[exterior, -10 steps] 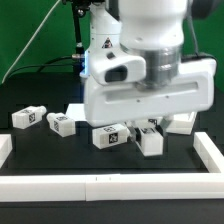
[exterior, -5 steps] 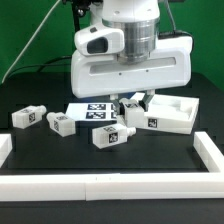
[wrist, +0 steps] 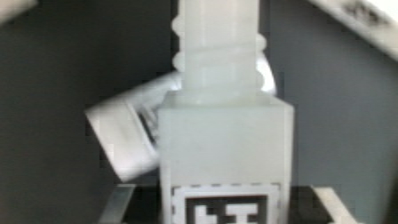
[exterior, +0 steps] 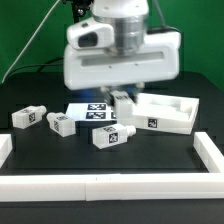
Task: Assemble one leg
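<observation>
My gripper should keep holding the leg and lower it about 7 cm first, before letting go. The leg is above the dark table and another leg lying there, so it would fall if I opened my gripper now.
My gripper [exterior: 122,96] is shut on one leg [exterior: 123,101], a small white oblong block, and holds it above the table by the left corner of the large white tray-like piece [exterior: 170,113]. In the wrist view the held leg [wrist: 224,140] fills the middle, with its screw end pointing away and its square marker between my dark fingers [wrist: 135,204]. Three more legs lie on the black table: one far left [exterior: 27,117], one beside it [exterior: 62,124], and one in the middle [exterior: 110,136].
The marker board [exterior: 88,112] lies flat behind the middle leg. A raised white border [exterior: 100,187] runs along the front, with side walls at the left [exterior: 5,147] and right [exterior: 210,150]. A tilted white part [wrist: 125,130] shows behind the held leg.
My gripper has risen from the table with the leg and moved back and towards the exterior view's left, to the tray-like piece's left corner. The other legs have not moved.
</observation>
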`<state>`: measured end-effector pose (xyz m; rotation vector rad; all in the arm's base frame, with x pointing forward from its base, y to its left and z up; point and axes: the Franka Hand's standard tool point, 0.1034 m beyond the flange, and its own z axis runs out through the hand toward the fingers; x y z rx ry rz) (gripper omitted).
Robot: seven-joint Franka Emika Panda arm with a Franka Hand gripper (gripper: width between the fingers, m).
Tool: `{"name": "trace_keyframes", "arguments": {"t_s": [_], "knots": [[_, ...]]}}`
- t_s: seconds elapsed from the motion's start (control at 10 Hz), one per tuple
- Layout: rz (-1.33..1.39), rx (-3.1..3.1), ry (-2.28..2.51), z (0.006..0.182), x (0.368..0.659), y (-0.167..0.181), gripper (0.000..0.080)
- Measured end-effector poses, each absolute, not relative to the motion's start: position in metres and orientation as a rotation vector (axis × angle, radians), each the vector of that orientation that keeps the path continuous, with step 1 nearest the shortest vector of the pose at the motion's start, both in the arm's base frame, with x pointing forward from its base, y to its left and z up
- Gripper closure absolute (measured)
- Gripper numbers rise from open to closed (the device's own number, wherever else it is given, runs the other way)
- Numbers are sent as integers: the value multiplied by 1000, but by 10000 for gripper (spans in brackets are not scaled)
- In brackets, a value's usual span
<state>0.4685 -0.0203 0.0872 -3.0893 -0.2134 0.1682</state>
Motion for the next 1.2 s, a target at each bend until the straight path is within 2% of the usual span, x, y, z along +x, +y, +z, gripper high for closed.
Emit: {"name": "trace_keyframes", "arguments": {"t_s": [0.1,0.2,0.6,0.9,1.2], "knots": [[167,-3092,-185,84,450,-32,515],[160,-3092,-150,89,445,-39,515],[167,-3089,-155,85,445,-36,515],[160,-3091,-94,51,392,-63,515],[147,-3105,-109,24,382,-52,515]]}}
